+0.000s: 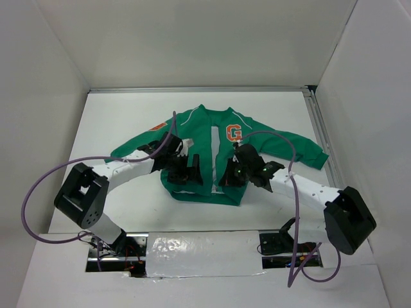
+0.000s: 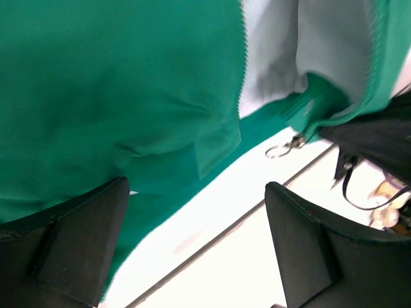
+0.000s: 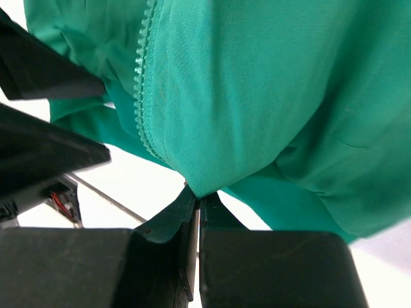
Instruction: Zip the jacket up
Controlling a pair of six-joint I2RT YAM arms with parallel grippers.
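My left gripper takes hold of the jacket's hem corner [image 1: 207, 192] beside the zipper teeth [image 1: 212, 165] next, to bring both front edges of the jacket together for zipping up.
The green jacket [image 1: 215, 154] with an orange "G" patch [image 1: 234, 133] lies flat on the white table, its front open and showing white lining. My right gripper [image 1: 229, 178] is shut on the jacket's hem corner [image 3: 200, 186] beside the green zipper teeth [image 3: 142, 90]. My left gripper [image 1: 187, 174] is open over the left panel's hem [image 2: 160, 192], holding nothing. The metal zipper pull ring [image 2: 282, 149] lies past the hem near the right gripper's black body.
White walls enclose the table [image 1: 122, 122] on three sides. A metal rail [image 1: 321, 128] runs along the right edge. Purple cables [image 1: 38, 186] loop from both arms. A taped strip [image 1: 205, 253] lies at the near edge.
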